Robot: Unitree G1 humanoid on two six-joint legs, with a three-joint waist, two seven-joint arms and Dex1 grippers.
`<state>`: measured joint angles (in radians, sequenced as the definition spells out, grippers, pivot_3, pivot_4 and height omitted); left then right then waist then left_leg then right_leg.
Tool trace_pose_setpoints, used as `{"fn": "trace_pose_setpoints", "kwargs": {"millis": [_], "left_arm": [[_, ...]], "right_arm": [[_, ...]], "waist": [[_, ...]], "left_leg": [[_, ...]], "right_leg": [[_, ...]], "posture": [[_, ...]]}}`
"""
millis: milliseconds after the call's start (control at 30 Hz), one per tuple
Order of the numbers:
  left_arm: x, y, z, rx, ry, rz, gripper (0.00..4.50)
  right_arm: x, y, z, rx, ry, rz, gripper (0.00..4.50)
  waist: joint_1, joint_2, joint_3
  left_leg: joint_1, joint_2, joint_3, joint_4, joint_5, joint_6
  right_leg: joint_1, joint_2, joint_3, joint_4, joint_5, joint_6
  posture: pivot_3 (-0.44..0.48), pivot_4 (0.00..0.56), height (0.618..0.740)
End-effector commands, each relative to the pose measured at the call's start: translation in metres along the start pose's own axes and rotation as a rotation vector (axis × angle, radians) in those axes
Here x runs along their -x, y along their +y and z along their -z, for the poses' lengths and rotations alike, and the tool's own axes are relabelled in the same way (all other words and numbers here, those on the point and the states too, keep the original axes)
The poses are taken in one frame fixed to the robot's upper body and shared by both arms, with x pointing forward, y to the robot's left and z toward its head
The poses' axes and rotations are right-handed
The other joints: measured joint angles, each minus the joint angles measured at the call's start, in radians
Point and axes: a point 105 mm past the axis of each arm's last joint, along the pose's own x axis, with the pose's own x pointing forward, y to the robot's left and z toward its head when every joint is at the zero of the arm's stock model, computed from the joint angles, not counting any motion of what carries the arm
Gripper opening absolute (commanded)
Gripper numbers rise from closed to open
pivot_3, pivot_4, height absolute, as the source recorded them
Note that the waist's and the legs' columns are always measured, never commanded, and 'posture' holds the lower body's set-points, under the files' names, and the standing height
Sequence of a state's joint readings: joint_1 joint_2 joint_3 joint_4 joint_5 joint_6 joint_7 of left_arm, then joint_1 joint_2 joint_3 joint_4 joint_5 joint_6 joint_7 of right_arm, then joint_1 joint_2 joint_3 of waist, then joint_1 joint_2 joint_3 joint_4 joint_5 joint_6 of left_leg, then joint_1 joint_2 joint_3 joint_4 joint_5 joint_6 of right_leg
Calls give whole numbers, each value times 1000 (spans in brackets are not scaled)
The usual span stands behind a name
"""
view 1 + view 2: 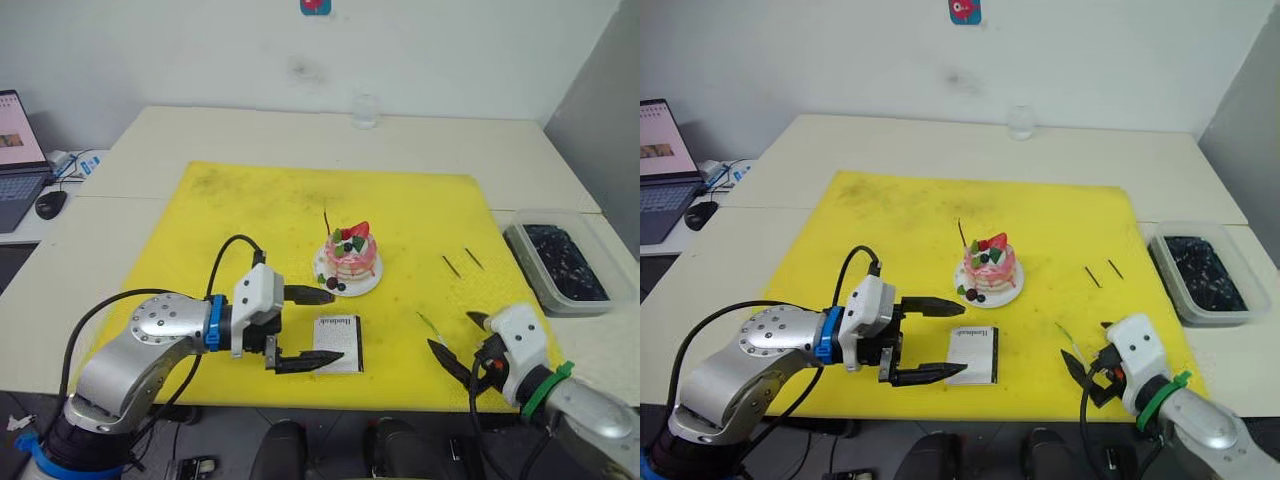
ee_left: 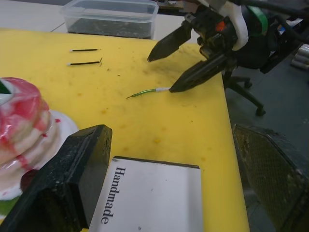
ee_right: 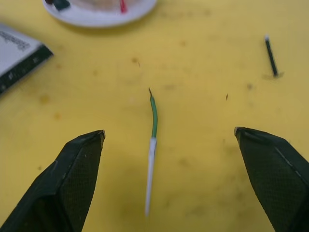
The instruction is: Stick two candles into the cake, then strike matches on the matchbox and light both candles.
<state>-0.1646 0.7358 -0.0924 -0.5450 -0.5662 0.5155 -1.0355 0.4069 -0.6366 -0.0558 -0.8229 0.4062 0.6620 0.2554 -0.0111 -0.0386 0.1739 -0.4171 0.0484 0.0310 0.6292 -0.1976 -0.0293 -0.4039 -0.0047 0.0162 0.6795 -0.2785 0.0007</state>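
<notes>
My right gripper grabs the green candle by its pale end (image 3: 150,179) next, to stick it upright into the cake (image 3: 99,6).
The pink-and-white cake (image 1: 350,257) sits on its white plate (image 1: 372,283) at the middle of the yellow mat. A thin reddish candle (image 1: 327,222) stands upright at the cake's rear left edge. The green candle (image 1: 430,322) lies flat on the mat, and my right gripper (image 1: 449,330) is open just in front of it, with the pale end between the fingers (image 3: 79,169). The white matchbox (image 1: 338,343) lies near the mat's front edge. My left gripper (image 1: 336,327) is open, its fingers on either side of the box. Two dark matches (image 1: 451,265) lie right of the cake.
A clear plastic container (image 1: 560,262) with dark contents stands off the mat's right edge. A laptop (image 1: 15,150) and mouse (image 1: 50,203) sit at the far left, and a glass (image 1: 365,110) stands at the table's back. The yellow mat (image 1: 250,220) is bare on its left half.
</notes>
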Motion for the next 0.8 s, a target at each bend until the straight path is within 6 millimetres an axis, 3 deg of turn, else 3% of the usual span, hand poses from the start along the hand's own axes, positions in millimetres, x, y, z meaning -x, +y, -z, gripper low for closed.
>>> {"fn": "trace_pose_setpoints", "kwargs": {"millis": [33,100,233,567,733,800], "left_arm": [[-1,3,-7,-54,-19,-16,4476],[-2,3,-6,-59,-20,-19,4476],[-3,1,-6,-63,-23,-12,4500],[-4,0,-4,-73,-16,-1,4500],[-8,-3,-5,-64,-26,32,4500],[-9,-9,-5,-46,-26,77,4500]], "right_arm": [[-4,-3,-4,30,-50,30,4500],[-7,-4,0,27,-44,34,4500],[-10,-1,5,8,-35,27,3581],[-5,12,2,-25,-16,-53,20],[2,6,-16,-9,-41,-103,20],[10,-6,-15,18,-13,-117,20]], "waist": [[0,0,0],[0,0,0],[1,0,0],[4,0,0],[5,0,0],[5,0,0]], "left_leg": [[0,0,0,0,0,0],[0,0,0,0,0,0],[-1,0,0,-1,0,0],[-1,-1,0,-1,0,0],[-1,-1,0,-1,0,0],[-1,-1,0,-1,0,0]], "right_leg": [[0,0,0,0,0,0],[0,0,0,0,0,0],[0,0,0,0,0,0],[0,0,0,0,-1,-1],[0,0,0,0,-1,-1],[0,0,0,0,0,-1]], "posture": [[0,150,740],[0,150,740],[0,150,740],[0,150,740],[0,150,740],[0,150,740]]}}
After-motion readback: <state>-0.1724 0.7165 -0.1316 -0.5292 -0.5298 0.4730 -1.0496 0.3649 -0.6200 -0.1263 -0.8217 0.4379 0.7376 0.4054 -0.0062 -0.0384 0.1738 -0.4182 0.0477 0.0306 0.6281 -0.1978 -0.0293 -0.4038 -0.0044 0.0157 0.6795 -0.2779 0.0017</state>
